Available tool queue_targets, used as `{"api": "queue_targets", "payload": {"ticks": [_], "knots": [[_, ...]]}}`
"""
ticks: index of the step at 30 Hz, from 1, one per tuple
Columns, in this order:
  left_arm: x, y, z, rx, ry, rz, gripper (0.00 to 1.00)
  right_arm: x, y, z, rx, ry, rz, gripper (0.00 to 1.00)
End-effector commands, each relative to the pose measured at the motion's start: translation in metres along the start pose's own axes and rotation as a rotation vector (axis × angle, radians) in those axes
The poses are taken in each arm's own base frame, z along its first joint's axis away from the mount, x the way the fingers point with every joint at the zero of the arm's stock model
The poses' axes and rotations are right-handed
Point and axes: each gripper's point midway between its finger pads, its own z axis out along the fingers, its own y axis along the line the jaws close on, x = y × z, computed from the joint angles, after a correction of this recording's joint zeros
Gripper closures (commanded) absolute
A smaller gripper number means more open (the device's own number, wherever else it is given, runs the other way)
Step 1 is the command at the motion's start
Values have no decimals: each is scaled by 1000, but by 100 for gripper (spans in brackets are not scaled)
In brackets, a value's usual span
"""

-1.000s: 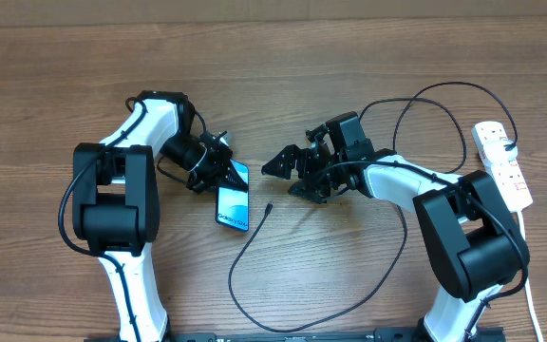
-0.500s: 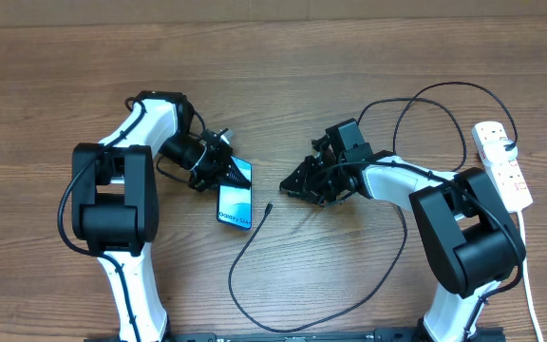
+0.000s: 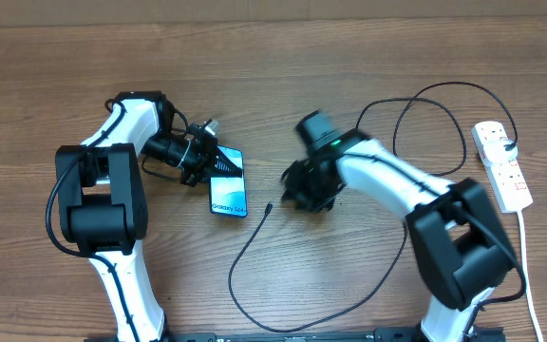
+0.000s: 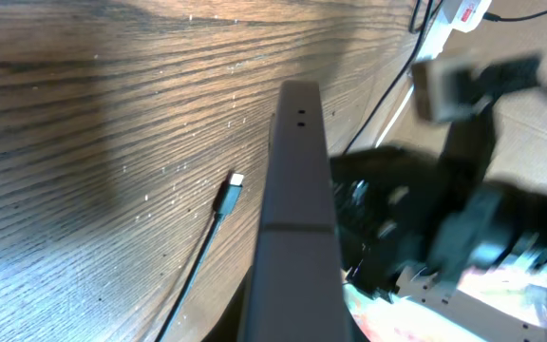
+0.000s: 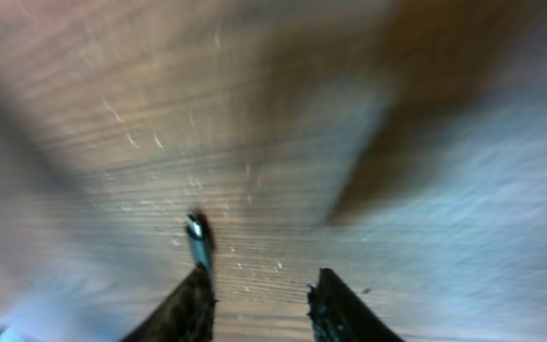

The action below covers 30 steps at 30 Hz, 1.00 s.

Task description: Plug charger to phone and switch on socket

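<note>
The robot's right gripper should next take the charger's connector by its black body behind the connector's tip (image 3: 268,210) (image 5: 200,248). The connector's tip then stays free to plug into the phone.
The phone (image 3: 228,196) shows its blue screen left of the table's centre, and my left gripper (image 3: 204,167) is shut on its upper left end. In the left wrist view the phone's dark edge (image 4: 297,209) runs up the middle, with the charger's connector tip (image 4: 231,183) on the wood to its left. The charger's thin black cable (image 3: 233,269) loops over the near table, its tip (image 3: 269,207) lying between the phone and my right gripper (image 3: 295,192). That gripper (image 5: 259,304) points down at the table, blurred, jaws apart on bare wood. The tip (image 5: 198,237) lies just beyond its left finger.
The white socket (image 3: 501,163) lies at the far right edge with a black plug (image 3: 507,144) in it and its white cord (image 3: 530,275) running toward the front. The black cable arcs behind my right arm (image 3: 397,180). Both arm bases stand at the front edge.
My right arm has swung round so its gripper now points down near the cable tip, jaws narrower than a second ago. My left gripper has drawn the phone slightly left.
</note>
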Motion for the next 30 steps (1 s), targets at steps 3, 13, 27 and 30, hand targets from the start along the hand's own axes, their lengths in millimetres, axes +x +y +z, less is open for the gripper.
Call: {"api": "queue_targets", "payload": {"ticks": [3, 13, 27, 30], "knots": [[-4, -4, -19, 71, -45, -13, 96, 17, 9, 12, 133, -199, 0, 39], [-11, 17, -74, 182, -168, -135, 96, 9, 15, 38, 140, -272, 33, 46], [-11, 17, -73, 176, -167, -128, 96, 14, -4, 55, 203, -203, 52, 96], [-11, 18, -73, 171, -168, -121, 96, 14, -6, 54, 209, -200, 49, 96]]}}
